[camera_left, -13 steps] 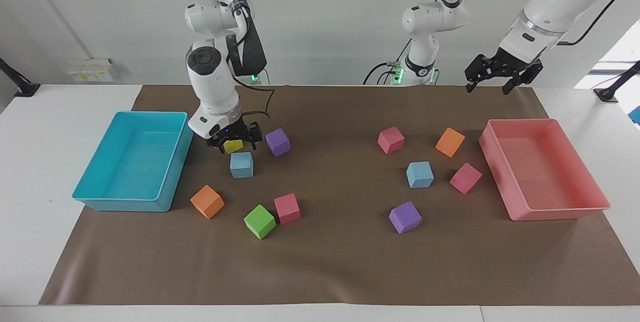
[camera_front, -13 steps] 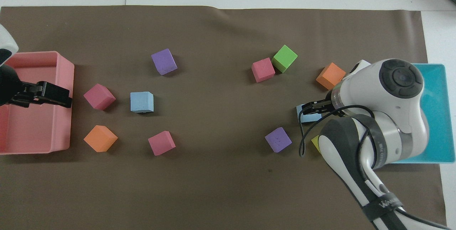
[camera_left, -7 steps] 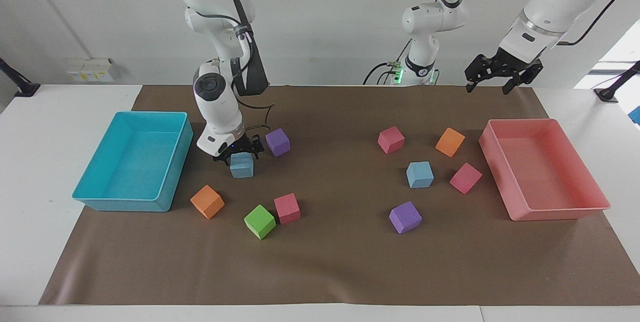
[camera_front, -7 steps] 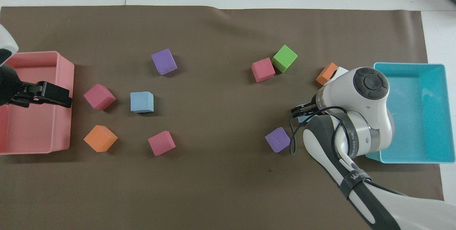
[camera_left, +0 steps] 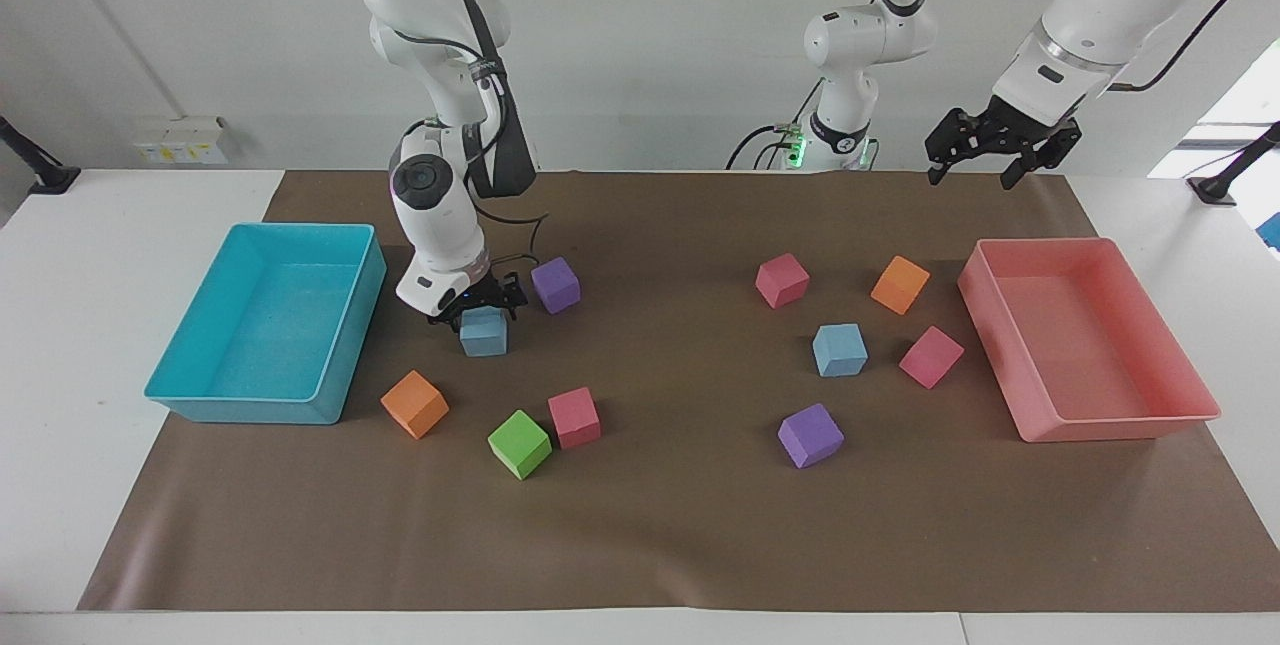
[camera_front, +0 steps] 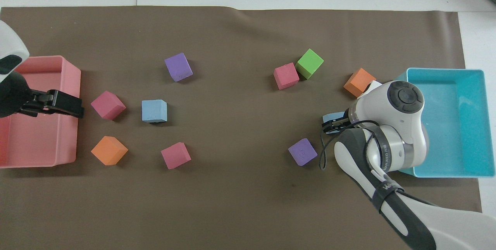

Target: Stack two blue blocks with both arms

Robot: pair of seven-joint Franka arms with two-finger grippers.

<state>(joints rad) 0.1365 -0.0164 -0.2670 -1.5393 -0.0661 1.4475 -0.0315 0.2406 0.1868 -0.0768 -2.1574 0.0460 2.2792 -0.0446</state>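
Note:
My right gripper's fingers reach down around the sides of the blue block beside the purple cube, so my right gripper closes next. Closing now would catch the block.
One blue block (camera_left: pixel 484 334) lies on the brown mat near the cyan tray, toward the right arm's end. My right gripper (camera_left: pixel 478 307) is down over it, open, with its fingers at the block's upper sides. From overhead only an edge of this block (camera_front: pixel 331 117) shows beside the right gripper (camera_front: pixel 333 123). The other blue block (camera_left: pixel 839 349) (camera_front: pixel 154 111) sits untouched toward the left arm's end. My left gripper (camera_left: pixel 990 147) (camera_front: pixel 58 102) hangs open and empty, high over the pink tray's edge.
A purple cube (camera_left: pixel 555 284) sits close beside the right gripper. Orange (camera_left: pixel 414 404), green (camera_left: pixel 519 444) and pink (camera_left: pixel 574 417) cubes lie farther out. Pink (camera_left: pixel 781 280), orange (camera_left: pixel 900 284), pink (camera_left: pixel 931 356) and purple (camera_left: pixel 810 435) cubes ring the other blue block. Cyan tray (camera_left: pixel 180 395) and pink tray (camera_left: pixel 1110 425) stand at the mat's ends.
My right gripper came straight down onto the blue block, and the yellow cube is now hidden. The left gripper hardly moved.

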